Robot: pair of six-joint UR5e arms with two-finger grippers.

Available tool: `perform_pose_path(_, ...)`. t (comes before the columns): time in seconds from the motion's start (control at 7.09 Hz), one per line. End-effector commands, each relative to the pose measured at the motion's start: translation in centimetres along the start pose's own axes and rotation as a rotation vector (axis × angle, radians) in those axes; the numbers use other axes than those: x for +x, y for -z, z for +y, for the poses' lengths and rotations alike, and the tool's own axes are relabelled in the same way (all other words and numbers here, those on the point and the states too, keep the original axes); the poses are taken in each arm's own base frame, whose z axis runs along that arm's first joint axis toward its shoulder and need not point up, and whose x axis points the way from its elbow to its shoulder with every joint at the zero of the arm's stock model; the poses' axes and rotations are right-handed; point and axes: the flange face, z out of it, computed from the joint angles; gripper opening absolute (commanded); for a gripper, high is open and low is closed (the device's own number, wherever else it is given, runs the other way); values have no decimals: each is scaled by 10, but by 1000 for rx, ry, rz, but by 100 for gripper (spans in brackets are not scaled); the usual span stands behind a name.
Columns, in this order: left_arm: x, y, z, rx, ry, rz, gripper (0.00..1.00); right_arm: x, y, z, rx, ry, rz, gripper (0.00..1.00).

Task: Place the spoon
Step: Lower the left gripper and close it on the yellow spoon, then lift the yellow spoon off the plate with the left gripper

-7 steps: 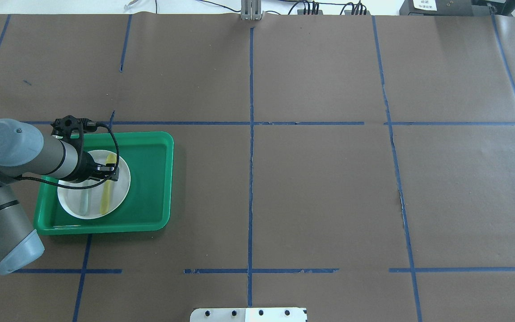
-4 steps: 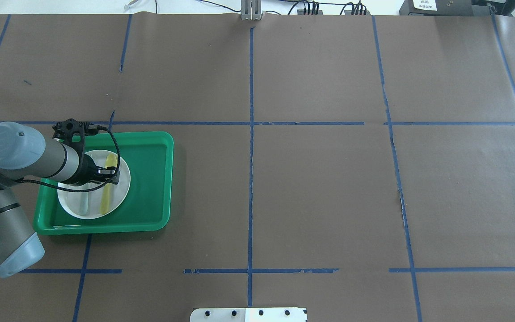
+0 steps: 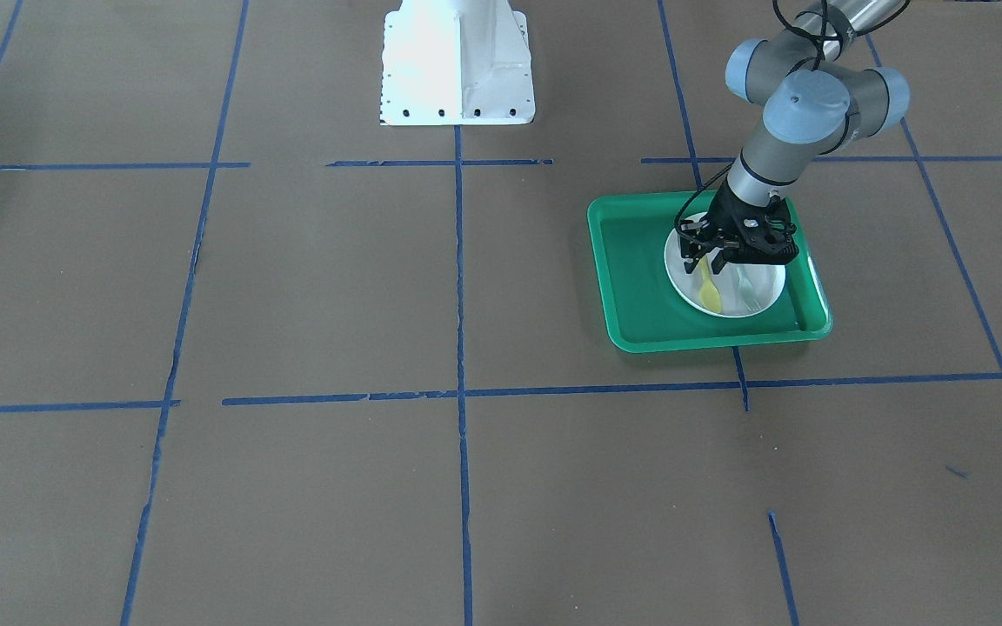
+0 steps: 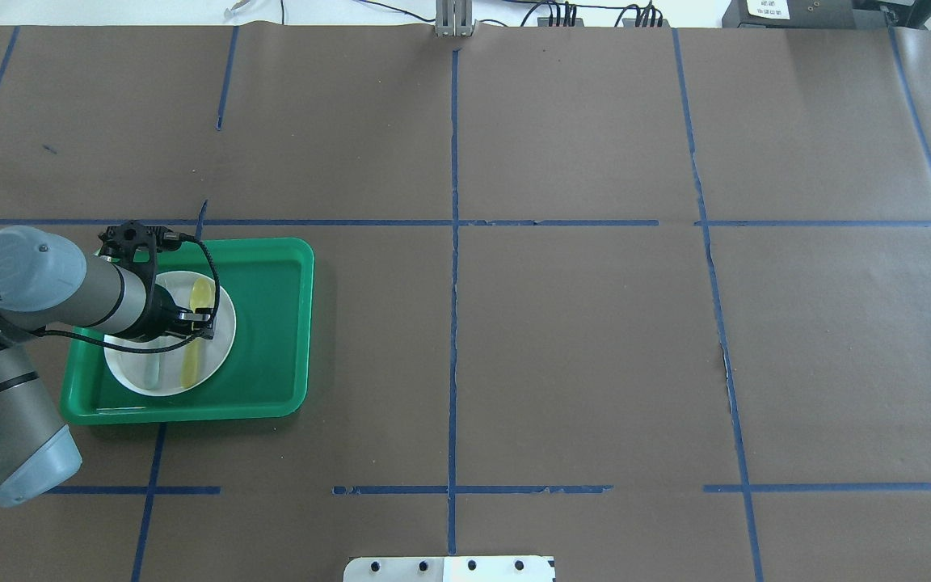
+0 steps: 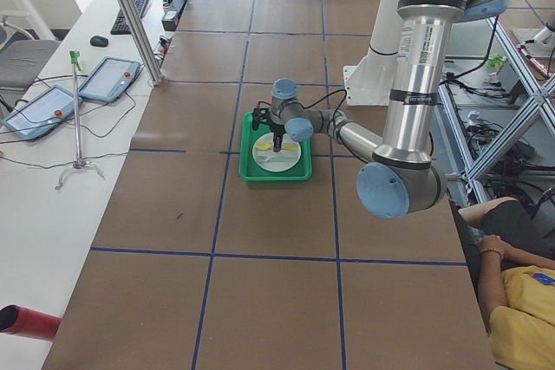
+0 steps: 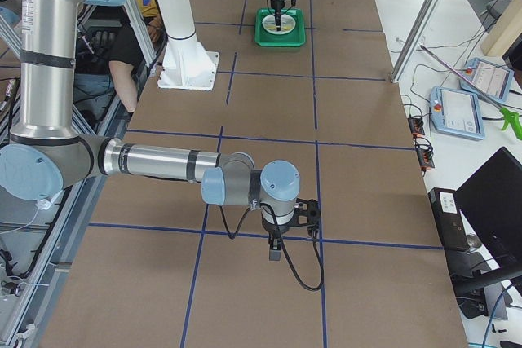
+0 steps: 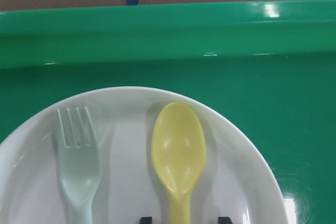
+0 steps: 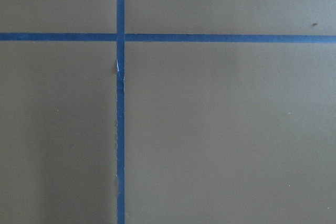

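Observation:
The spoon's bowl (image 7: 178, 148) spreads wide and rounded, so the left gripper will next grip the spoon's slim handle (image 7: 179, 211) to place the spoon.
The yellow spoon (image 4: 200, 296) lies on a white plate (image 4: 223, 341), bowl away from the robot, beside a pale grey-green fork (image 4: 151, 369). The plate sits in a green tray (image 4: 271, 323). My left gripper (image 4: 195, 326) is low over the plate, open, with its fingertips on either side of the spoon's handle. In the left wrist view the spoon (image 7: 178, 150) and fork (image 7: 79, 166) lie side by side, and the gripper (image 7: 185, 219) shows only as two dark tips. My right gripper (image 6: 275, 250) shows only in the exterior right view, so I cannot tell its state.
The tray (image 3: 631, 269) is on brown paper marked with blue tape lines, on the robot's left side. The white robot base (image 3: 457, 61) stands at the table's edge. The right wrist view shows only paper and a tape cross (image 8: 121, 37).
My left gripper has come down a little and moved slightly toward the robot, closer over the spoon's handle. The spoon, fork, plate and tray have not moved.

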Motion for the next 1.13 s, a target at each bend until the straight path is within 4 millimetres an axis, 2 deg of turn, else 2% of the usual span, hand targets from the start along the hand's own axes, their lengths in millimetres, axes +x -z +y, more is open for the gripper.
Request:
perform_pose_path(0.0, -2, 2, 1, -4, 2, 1, 0, 0, 0, 0, 1, 1, 0, 100)
perform_pose_path(0.14, -2, 3, 1, -4, 3, -1, 0, 0, 0, 0, 1, 1, 0, 100)
perform_pose_path(0.42, 5, 26, -5, 25, 3, 25, 0, 0, 0, 0, 0, 0, 0, 100)
perform_pose_path(0.71, 26, 47, -7, 8, 34, -23, 0, 0, 0, 0, 0, 0, 0, 100)
perform_pose_path(0.85, 44, 45, -11, 1, 88, -26, 0, 0, 0, 0, 0, 0, 0, 100)
perform_pose_path(0.99, 75, 42, -23, -3, 134, -24, 0, 0, 0, 0, 0, 0, 0, 100)
